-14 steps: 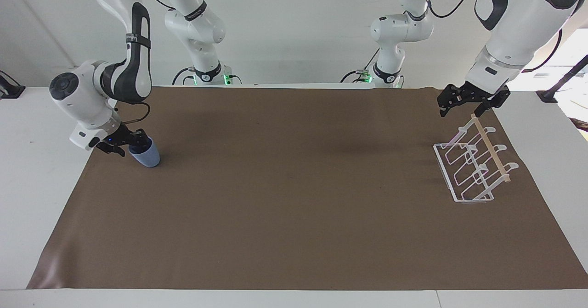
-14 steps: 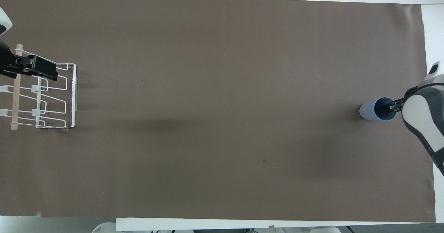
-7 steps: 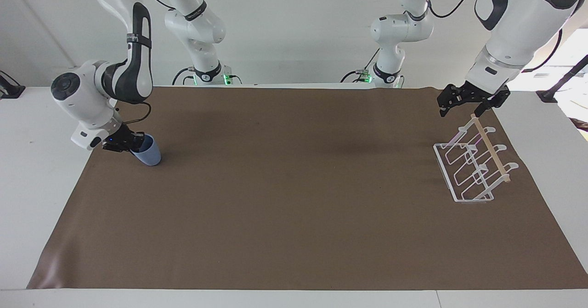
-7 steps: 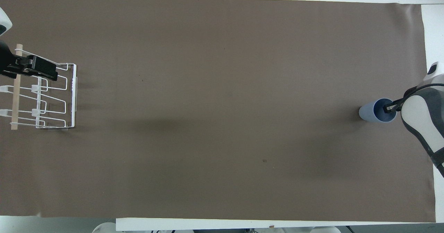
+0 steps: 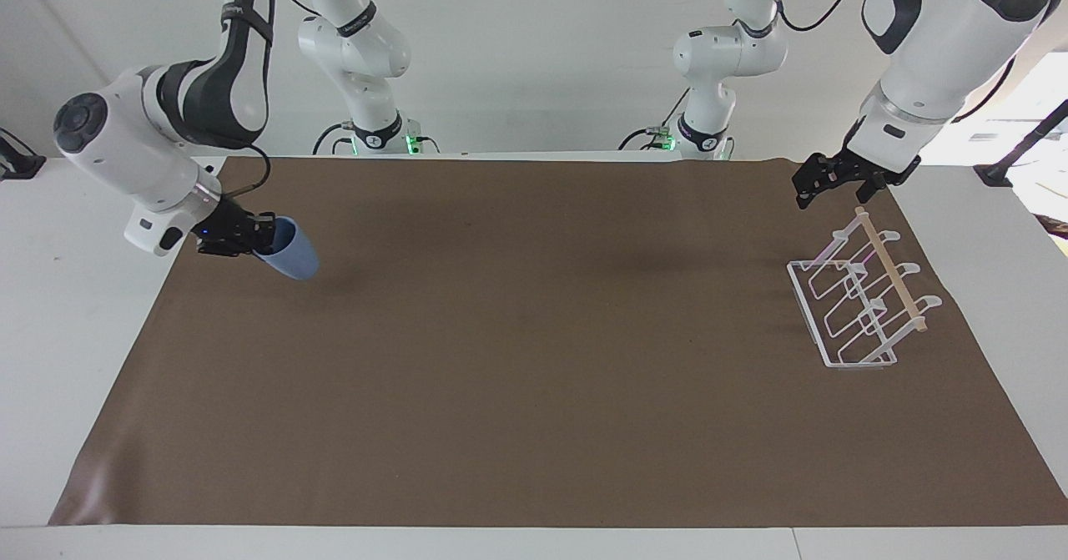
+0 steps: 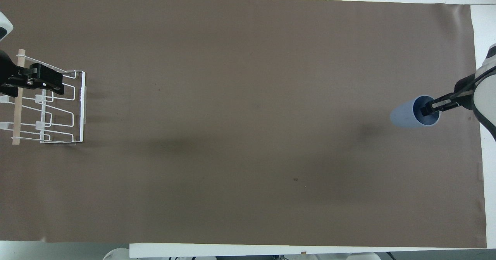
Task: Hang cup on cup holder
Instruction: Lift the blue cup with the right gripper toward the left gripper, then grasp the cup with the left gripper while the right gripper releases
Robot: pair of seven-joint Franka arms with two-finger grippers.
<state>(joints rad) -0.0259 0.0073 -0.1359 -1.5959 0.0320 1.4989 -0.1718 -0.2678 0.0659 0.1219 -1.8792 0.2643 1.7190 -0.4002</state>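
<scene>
The robot will hang the light-blue cup on the cup holder (image 6: 59, 113) next, so its left gripper will grab the cup by its closed bottom end.
The light-blue cup (image 5: 292, 259) hangs tilted in the air above the mat at the right arm's end of the table, its open rim toward the wrist. My right gripper (image 5: 260, 238) is shut on the cup's rim, one finger inside it; the overhead view shows the gripper (image 6: 429, 108) and the cup (image 6: 403, 115) too. The white cup holder (image 5: 859, 303) with its wooden dowel stands at the left arm's end and shows in the overhead view (image 6: 58, 112). My left gripper (image 5: 834, 189) hovers open over the holder, also in the overhead view (image 6: 42, 82).
A brown mat (image 5: 534, 376) covers the table top between the cup and the holder. White table margins (image 5: 50, 335) run along both ends.
My right gripper has lifted the cup off the mat and carried it a little toward the table's middle, tilting it more. My left gripper has turned slightly over the holder.
</scene>
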